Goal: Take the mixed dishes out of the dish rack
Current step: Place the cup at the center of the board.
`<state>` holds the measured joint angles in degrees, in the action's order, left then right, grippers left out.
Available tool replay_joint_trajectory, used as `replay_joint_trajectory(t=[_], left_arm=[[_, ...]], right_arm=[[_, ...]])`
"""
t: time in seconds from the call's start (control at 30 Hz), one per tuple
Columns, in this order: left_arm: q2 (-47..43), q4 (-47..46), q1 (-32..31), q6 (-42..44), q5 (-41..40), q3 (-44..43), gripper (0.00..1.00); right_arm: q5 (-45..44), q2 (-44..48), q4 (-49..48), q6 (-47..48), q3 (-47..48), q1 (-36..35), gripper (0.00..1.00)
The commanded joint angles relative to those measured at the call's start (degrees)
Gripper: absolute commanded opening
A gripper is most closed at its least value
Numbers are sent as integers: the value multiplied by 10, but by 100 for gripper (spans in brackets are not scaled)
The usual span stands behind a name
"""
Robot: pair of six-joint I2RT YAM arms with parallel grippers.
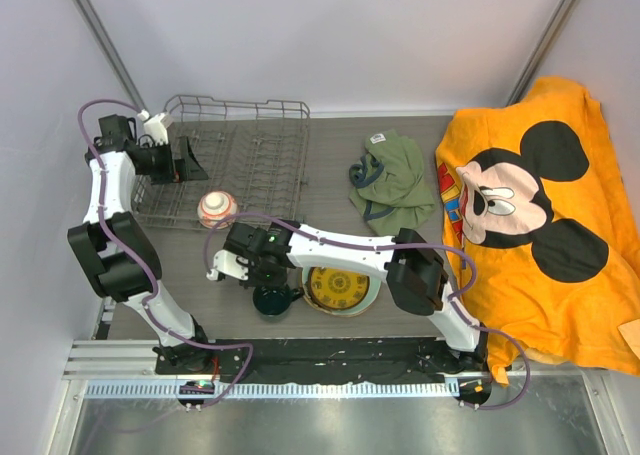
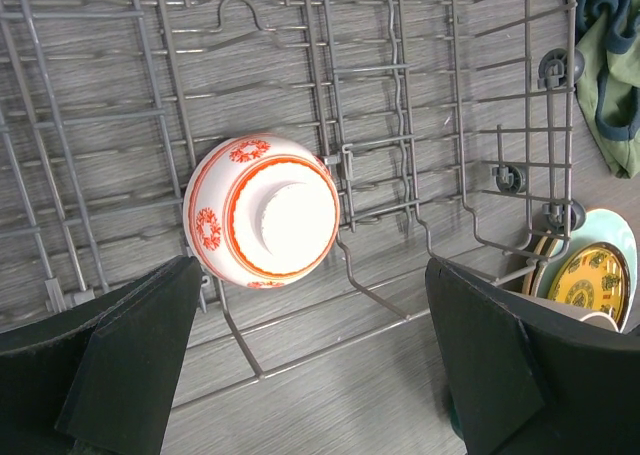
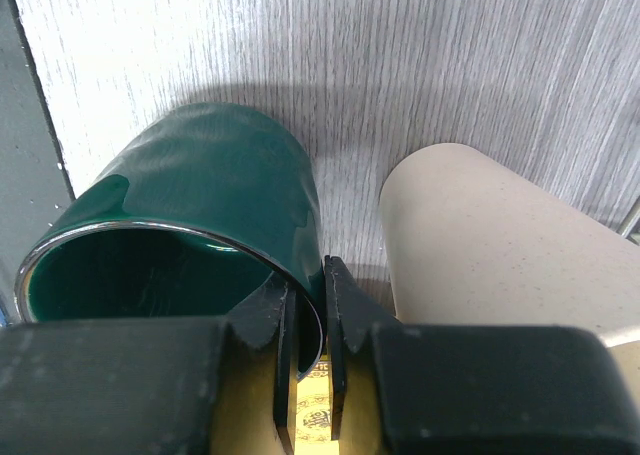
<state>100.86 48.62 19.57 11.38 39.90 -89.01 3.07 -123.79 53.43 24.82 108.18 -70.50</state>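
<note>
The dark green mug [image 1: 272, 301] is upright over flat, empty table. It would stand beside the beige cup, so my right gripper should release the mug now.
The grey wire dish rack [image 1: 262, 125] stands at the far left. A small red-and-white bowl [image 1: 216, 209] lies upside down in its near part, also in the left wrist view [image 2: 270, 215]. My left gripper [image 1: 182, 163] hovers open and empty above the rack [image 2: 400, 95], its fingers [image 2: 110, 365] wide apart just short of the bowl. My right gripper [image 1: 266, 281] is shut on the rim of the dark green mug [image 3: 190, 225], beside the beige cup [image 3: 480, 245] on the table. The mug [image 1: 272, 301] sits left of the yellow patterned plate [image 1: 340, 289], stacked on the pale green plate [image 2: 622, 237].
An olive-green garment [image 1: 392, 180] lies right of the rack. A large orange Mickey Mouse towel [image 1: 530, 215] covers the right side of the table. The right arm stretches across the near middle, over the plate stack.
</note>
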Motion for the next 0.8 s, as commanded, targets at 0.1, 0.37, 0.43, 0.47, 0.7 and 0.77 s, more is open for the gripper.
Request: replay_joint_trajectory(t=[0.1, 0.37, 0.43, 0.47, 0.7, 0.77], left_arm=[[3, -10, 2, 15, 18, 3, 100], [4, -8, 6, 17, 21, 5, 100], [4, -8, 6, 18, 21, 5, 100], [5, -8, 6, 18, 21, 4, 100], [7, -7, 6, 20, 22, 6, 100], [7, -5, 8, 20, 22, 6, 100]], right_arm=[[-3, 7, -9, 5, 37, -3, 1], [-1, 1, -7, 2, 44, -3, 6], [1, 0, -6, 2, 46, -3, 8], [0, -2, -5, 1, 48, -3, 9], [3, -5, -2, 1, 48, -3, 16], [3, -4, 0, 1, 48, -3, 19]])
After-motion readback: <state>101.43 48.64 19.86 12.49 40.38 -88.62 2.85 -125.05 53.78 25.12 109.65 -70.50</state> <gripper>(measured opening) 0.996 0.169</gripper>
